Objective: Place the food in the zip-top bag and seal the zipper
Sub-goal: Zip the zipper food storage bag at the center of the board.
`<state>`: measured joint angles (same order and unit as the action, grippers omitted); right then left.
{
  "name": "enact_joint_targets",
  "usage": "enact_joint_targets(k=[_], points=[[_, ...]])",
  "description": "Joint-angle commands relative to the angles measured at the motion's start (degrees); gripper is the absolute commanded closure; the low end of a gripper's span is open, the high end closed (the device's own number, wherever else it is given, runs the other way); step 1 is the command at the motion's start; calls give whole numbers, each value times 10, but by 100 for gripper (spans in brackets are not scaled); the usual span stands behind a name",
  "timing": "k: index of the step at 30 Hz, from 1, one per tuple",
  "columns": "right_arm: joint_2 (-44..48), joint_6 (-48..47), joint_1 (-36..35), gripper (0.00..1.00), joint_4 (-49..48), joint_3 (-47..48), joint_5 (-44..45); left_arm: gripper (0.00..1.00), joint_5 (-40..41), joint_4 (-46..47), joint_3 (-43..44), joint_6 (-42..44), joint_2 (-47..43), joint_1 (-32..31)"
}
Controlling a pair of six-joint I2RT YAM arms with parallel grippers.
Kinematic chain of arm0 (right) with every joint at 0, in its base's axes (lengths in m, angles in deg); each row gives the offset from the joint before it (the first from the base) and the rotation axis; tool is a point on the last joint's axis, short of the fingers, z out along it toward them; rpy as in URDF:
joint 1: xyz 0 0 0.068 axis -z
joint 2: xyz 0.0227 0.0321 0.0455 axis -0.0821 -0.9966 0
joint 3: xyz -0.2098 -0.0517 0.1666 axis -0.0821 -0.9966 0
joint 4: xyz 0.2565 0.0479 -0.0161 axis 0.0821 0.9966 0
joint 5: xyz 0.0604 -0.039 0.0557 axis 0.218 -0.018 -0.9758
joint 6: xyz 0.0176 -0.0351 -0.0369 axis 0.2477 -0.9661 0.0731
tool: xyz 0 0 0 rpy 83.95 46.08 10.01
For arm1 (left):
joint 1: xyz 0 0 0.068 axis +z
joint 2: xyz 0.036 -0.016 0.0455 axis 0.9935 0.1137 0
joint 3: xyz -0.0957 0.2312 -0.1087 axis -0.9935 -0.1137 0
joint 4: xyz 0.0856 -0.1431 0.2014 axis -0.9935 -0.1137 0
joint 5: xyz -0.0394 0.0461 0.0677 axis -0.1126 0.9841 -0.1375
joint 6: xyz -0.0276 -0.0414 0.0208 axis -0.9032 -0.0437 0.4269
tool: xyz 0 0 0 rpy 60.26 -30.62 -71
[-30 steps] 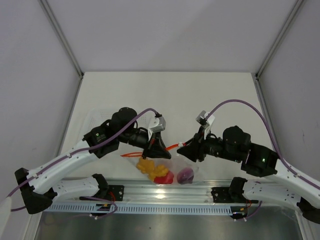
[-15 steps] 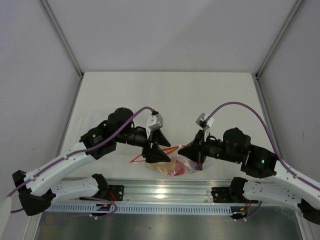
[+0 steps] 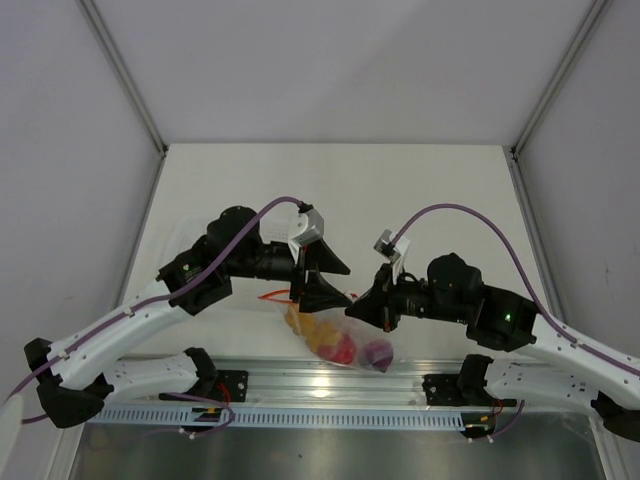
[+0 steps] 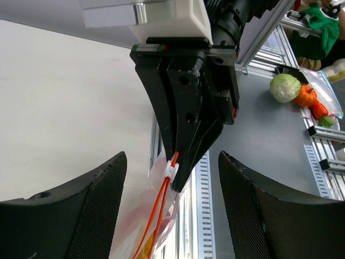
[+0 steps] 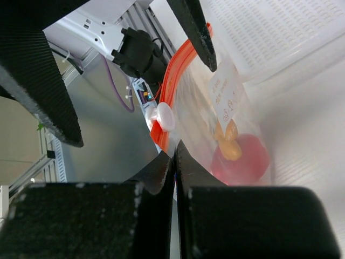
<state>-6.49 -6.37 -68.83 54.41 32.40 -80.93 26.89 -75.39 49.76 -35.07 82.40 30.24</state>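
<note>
My right gripper holds the bag's corner, and my left gripper will next grab the white slider (image 3: pixel 352 297) (image 4: pixel 171 170) beside it on the red-orange zipper to seal the bag.
The zip-top bag (image 3: pixel 345 335) hangs at the table's near edge with the food inside: an orange-yellow piece (image 3: pixel 305 325), a red one (image 3: pixel 335 350) and a purple one (image 3: pixel 377 352). My right gripper (image 3: pixel 358 310) is shut on the bag's top corner, right beside the white slider (image 5: pixel 164 116) on the red-orange zipper (image 5: pixel 178 70). In the right wrist view the gripper (image 5: pixel 176 154) pinches clear plastic, with the red piece (image 5: pixel 240 156) showing through. My left gripper (image 3: pixel 330 283) stands open astride the zipper (image 4: pixel 156 216), its fingers (image 4: pixel 64 216) wide apart and touching nothing.
A rigid clear tray (image 3: pixel 180 240) with a dotted base (image 5: pixel 280 32) lies behind the left arm at the table's left. The metal rail (image 3: pixel 320 385) runs just below the bag. White enclosure walls close the table's sides and back.
The left gripper, shut on the bag a second ago, has opened and backed off slightly. The right gripper has closed on the bag's corner and shifted left, and the bag now hangs from it.
</note>
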Motion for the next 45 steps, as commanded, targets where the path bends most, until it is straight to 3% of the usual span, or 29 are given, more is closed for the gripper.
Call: enact_joint_targets(k=[1,12,16,21,24,30,39,41,45], points=[[-1,9,-7,100,-38,24,-11,28,5,20,26,7,3,-6],[0,8,-22,100,-34,37,-2,37,-33,17,12,27,8,-8],[1,8,-26,100,-34,39,3,51,-43,21,4,26,8,-8],[0,7,-28,100,-34,43,6,49,-51,22,-1,29,6,-8],[3,7,-28,100,-31,45,12,56,-53,19,-2,33,6,-8],[2,8,-28,100,-28,47,11,59,-69,32,-9,28,6,-8],[3,4,-32,100,-24,47,26,85,-63,27,-8,28,4,-8],[8,2,-36,100,-26,47,38,97,-51,13,-7,31,7,-7],[29,3,-44,100,-27,50,74,99,-50,4,-13,40,10,-8]])
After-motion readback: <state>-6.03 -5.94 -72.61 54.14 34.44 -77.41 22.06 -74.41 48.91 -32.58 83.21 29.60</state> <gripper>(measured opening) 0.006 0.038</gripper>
